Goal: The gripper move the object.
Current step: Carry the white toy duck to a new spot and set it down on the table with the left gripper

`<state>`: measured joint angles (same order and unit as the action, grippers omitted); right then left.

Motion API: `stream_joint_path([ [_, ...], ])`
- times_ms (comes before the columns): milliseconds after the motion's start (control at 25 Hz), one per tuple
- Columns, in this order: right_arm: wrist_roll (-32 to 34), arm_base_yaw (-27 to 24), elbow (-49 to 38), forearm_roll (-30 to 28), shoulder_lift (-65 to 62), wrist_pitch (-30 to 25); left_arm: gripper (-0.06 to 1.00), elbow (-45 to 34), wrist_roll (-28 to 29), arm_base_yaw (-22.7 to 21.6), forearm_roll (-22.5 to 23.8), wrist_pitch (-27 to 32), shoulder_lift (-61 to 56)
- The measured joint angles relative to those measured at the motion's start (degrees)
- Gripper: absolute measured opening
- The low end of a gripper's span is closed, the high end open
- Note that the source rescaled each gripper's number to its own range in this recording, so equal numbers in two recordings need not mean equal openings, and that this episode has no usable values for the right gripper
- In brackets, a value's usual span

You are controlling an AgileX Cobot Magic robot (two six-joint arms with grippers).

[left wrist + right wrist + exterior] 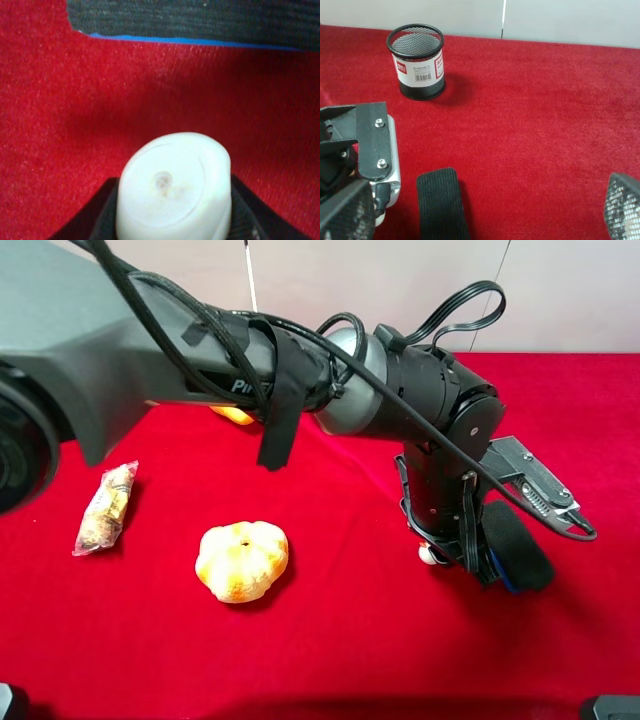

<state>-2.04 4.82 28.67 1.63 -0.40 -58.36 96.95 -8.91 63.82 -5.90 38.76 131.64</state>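
The white piece (pixel 172 185) hangs over the red cloth beside the black pad, so my left gripper should open and let it go.
My left gripper (pixel 440 548) reaches across to the right of the exterior view and points down at the red cloth. It is shut on the small glossy white toy duck (pixel 431 554). In the left wrist view the object (pixel 175 192) sits between the two black fingers (pixel 100 225), its rounded end towards the camera, low over the cloth. My right gripper (pixel 485 207) shows only in the right wrist view, open and empty, with its mesh-textured fingers (pixel 345 212) wide apart.
A black oval pad with a blue edge (pixel 517 545) lies just right of the left gripper; it also shows in the left wrist view (pixel 200 20) and the right wrist view (pixel 442 202). An orange-white pumpkin (pixel 242 560), a snack packet (pixel 105 508), a half-hidden yellow fruit (pixel 232 414) and a mesh cup (pixel 416 61) stand around.
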Motion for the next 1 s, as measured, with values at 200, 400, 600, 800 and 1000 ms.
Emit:
stream_joint_path([
  [200, 0.00, 0.00, 0.00, 0.00, 0.00, 0.00, 0.04, 0.00, 0.00, 0.00, 0.00, 0.01, 0.00],
  [400, 0.00, 0.00, 0.00, 0.05, 0.00, 0.00, 0.24, 0.00, 0.00, 0.00, 0.00, 0.72, 0.00],
  [600, 0.00, 0.00, 0.00, 0.05, 0.00, 0.00, 0.46, 0.00, 0.00, 0.00, 0.00, 1.44, 0.00],
  [800, 0.00, 0.00, 0.00, 0.05, 0.00, 0.00, 0.55, 0.00, 0.00, 0.00, 0.00, 1.72, 0.00],
  [1000, 0.00, 0.00, 0.00, 0.05, 0.00, 0.00, 0.56, 0.05, 0.00, 0.00, 0.00, 2.69, -0.18],
])
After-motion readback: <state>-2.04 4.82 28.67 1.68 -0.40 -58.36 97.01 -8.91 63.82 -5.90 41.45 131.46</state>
